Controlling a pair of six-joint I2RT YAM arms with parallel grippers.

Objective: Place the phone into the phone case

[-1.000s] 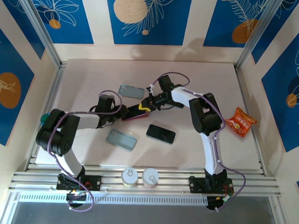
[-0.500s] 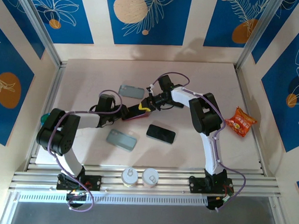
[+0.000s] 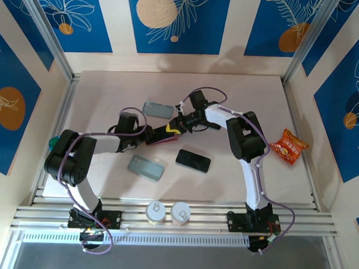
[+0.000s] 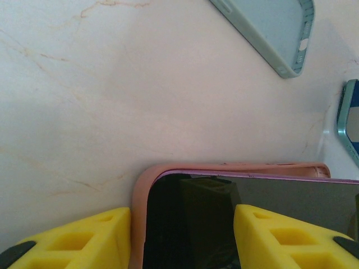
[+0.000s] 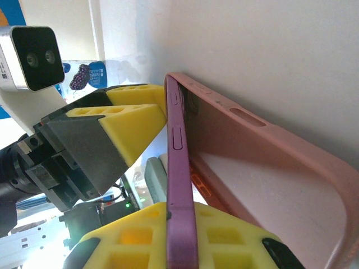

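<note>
My right gripper should open now, because the far end of the purple phone is inside the pink phone case (image 5: 269, 162).
A purple phone (image 5: 180, 185) lies screen up, tilted over its case, with my right gripper (image 5: 182, 230) shut on its near end. Its far end sits inside the pink phone case (image 5: 269, 162), while the near end gapes away from the case. In the top view the pair (image 3: 169, 134) lies mid-table between both grippers. My left gripper (image 4: 182, 224) faces the dark screen (image 4: 196, 218). Its jaws are apart: one yellow finger (image 4: 84, 238) is beside the case's short end (image 4: 138, 196), and the other (image 4: 286, 235) is in front of the screen.
A black phone (image 3: 193, 161) lies just in front of the grippers, a grey-blue case (image 3: 146, 167) to its left and another case (image 3: 158, 110) behind. An orange snack packet (image 3: 287, 146) sits at the right. Two cans (image 3: 167, 212) stand by the near rail.
</note>
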